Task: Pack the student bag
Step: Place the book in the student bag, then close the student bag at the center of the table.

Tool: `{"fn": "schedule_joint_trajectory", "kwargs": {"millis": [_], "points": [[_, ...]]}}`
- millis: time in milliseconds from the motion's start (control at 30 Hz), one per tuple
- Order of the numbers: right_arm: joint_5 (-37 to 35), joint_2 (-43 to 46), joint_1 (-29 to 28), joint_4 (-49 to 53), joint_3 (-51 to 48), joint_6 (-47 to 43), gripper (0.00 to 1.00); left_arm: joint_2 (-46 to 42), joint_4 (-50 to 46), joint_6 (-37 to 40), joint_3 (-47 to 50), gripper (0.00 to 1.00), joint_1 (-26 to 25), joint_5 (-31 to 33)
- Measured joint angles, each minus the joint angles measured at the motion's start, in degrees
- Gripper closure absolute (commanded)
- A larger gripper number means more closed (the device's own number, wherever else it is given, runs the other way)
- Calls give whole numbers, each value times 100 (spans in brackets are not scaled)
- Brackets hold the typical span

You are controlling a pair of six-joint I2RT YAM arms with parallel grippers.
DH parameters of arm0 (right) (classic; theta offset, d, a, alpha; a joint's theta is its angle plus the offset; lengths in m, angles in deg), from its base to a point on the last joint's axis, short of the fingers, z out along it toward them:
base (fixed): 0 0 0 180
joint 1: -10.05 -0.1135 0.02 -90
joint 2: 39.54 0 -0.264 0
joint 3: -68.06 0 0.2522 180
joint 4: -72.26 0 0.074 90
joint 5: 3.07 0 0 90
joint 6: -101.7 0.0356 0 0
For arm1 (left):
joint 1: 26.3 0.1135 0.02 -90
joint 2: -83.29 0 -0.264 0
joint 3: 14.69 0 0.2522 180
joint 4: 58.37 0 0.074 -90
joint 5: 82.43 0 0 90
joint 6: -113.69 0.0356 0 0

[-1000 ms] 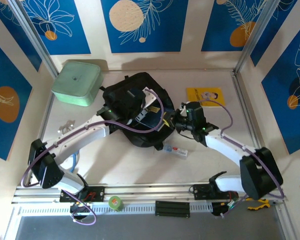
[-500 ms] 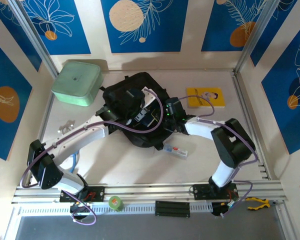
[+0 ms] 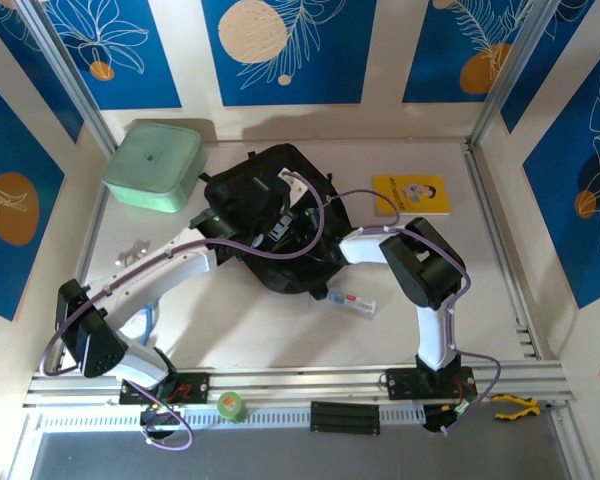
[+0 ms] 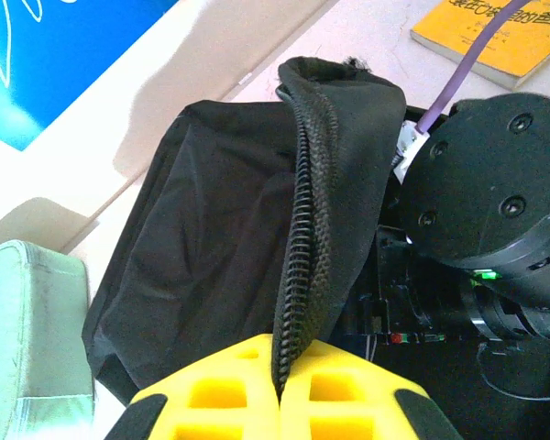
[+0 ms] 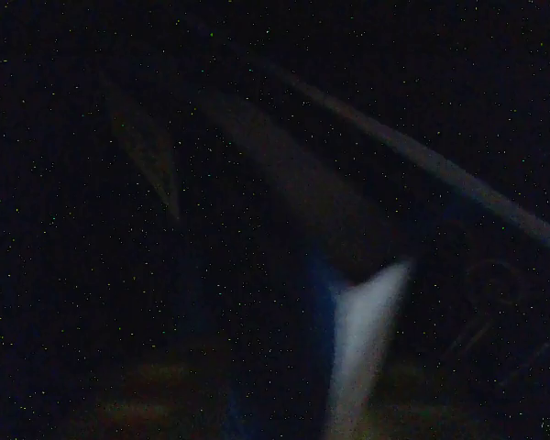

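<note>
The left gripper has to keep holding the flap for now, because if the gripper opened, the flap would fall against the wrist of the robot's right arm, which reaches into the bag's opening. The left gripper should first lower about 6 cm and move back about 3 cm toward its own base, then let go of the flap.
The student bag (image 3: pixel 280 245) lies in the middle of the table, black and soft, with its top flap lifted. My left gripper (image 3: pixel 244 206) is at the bag's left side. In the left wrist view its yellow fingers (image 4: pixel 220 394) are shut on the zipper edge (image 4: pixel 298 247) of that flap and hold it up. My right arm's wrist (image 3: pixel 332 226) reaches from the right into the bag's opening, and its black housing (image 4: pixel 495 202) sits just beside the raised flap. The right wrist view is nearly black, with one blurred pale shape (image 5: pixel 367 339). Its fingers cannot be made out.
A mint-green lidded box (image 3: pixel 153 165) stands at the back left, close to the bag. A yellow booklet (image 3: pixel 411 193) lies to the bag's right. A small white tube (image 3: pixel 351 299) lies in front of the bag. A green tape roll (image 3: pixel 230 405) rests on the front rail.
The right arm has folded and swung left, carrying its gripper from the bag's right side into the opening. The left gripper has kept its hold on the flap.
</note>
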Motion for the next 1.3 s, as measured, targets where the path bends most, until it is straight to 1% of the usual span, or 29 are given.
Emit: {"fn": "schedule_joint_trajectory", "kwargs": {"millis": [233, 433, 533, 667, 733, 867, 933, 967, 1033, 1100, 1167, 1200, 1267, 1300], "points": [[219, 332, 2, 341, -236, -94, 58, -2, -15, -61, -2, 100, 0, -2], [251, 575, 17, 625, -446, -98, 58, -2, -24, -63, -2, 100, 0, -2], [251, 824, 37, 745, -568, -164, 57, -2, -46, -70, 0, 100, 0, 0], [286, 1596, 101, 1231, -678, -404, 51, -2, -153, -212, 15, 100, 22, -13], [297, 2201, 197, 1574, -682, -610, 50, -28, -149, -321, 129, 100, 37, -72], [313, 3259, 494, 2240, -708, -1113, 50, -205, -103, -562, 625, 100, 70, -186], [286, 3633, 673, 2806, -693, -1458, 48, -330, -55, -691, 907, 98, 90, -317], [260, 3768, 745, 3091, -684, -1606, 46, -391, -17, -748, 1025, 94, 101, -411], [146, 3993, 927, 3764, -656, -1919, 41, -533, 140, -857, 1287, 81, 118, -671], [35, 4207, 1158, 4393, -656, -2218, 38, -719, 466, -1003, 1641, 57, 125, -1012], [9, 4374, 1453, 4865, -656, -2470, 37, -903, 807, -1196, 2006, 40, 129, -1353], [24, 4437, 1650, 5047, -656, -2579, 34, -973, 966, -1303, 2159, 32, 131, -1519], [70, 4472, 2022, 5243, -651, -2758, 32, -1058, 1261, -1556, 2354, 21, 133, -1777], [107, 4450, 2203, 5300, -638, -2833, 30, -1091, 1434, -1700, 2422, 18, 133, -1880]]}}
